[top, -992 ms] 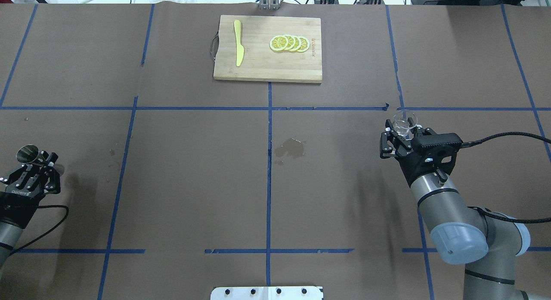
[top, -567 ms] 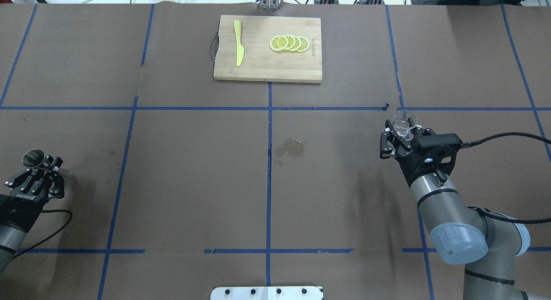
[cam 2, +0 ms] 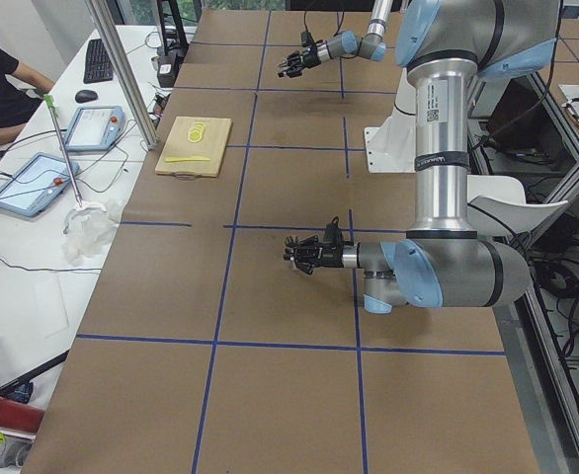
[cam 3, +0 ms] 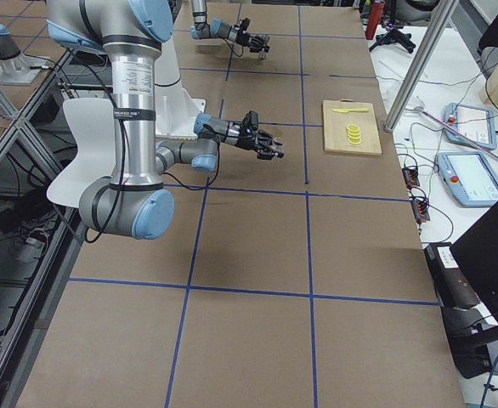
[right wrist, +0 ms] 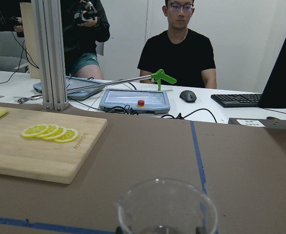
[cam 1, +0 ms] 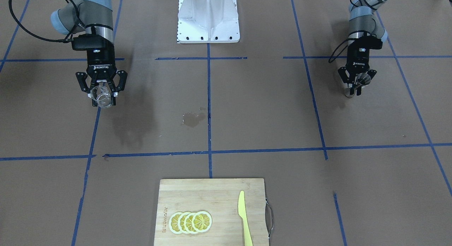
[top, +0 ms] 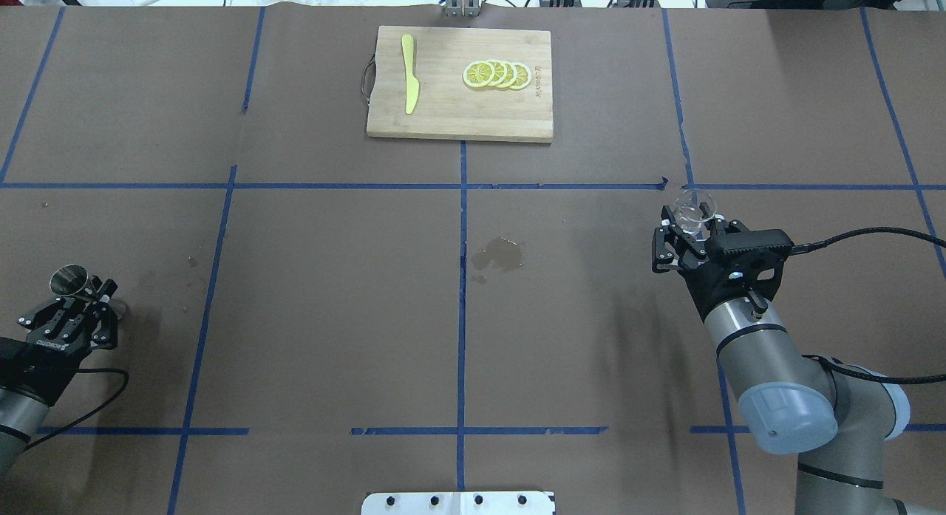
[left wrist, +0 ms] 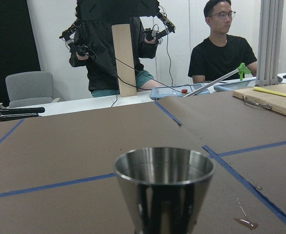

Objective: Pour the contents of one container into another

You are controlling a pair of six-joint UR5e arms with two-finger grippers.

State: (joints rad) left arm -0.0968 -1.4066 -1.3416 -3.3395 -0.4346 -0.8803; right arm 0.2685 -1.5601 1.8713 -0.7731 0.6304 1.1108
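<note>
The grey steel jigger's lower cone (cam 1: 348, 93) stands on the brown table below the fingers, so my left gripper should release the jigger now.
The one container, a small clear glass cup (top: 695, 210), sits upright between the fingers of my right gripper (top: 693, 230), which is shut on it over the table's right side. It also fills the bottom of the right wrist view as a clear rim (right wrist: 166, 207) and shows in the front view (cam 1: 100, 94). The another, a grey steel jigger (top: 68, 281), is held upright at the far left by my left gripper (top: 94, 292), which is shut on its waist. Its open top cone (left wrist: 165, 183) looks empty, and the jigger (cam 1: 361, 78) shows in the front view too.
A wooden cutting board (top: 443, 123) at the far centre carries lemon slices (top: 497, 74) and a yellow knife (top: 409, 73). A wet stain (top: 499, 253) marks the brown table near the middle. The robot's base plate (top: 458, 503) is at the near edge. Two people are beyond the far edge.
My left gripper has carried the jigger a little to the right and nearer to the robot. The right gripper and the glass cup have stayed put.
</note>
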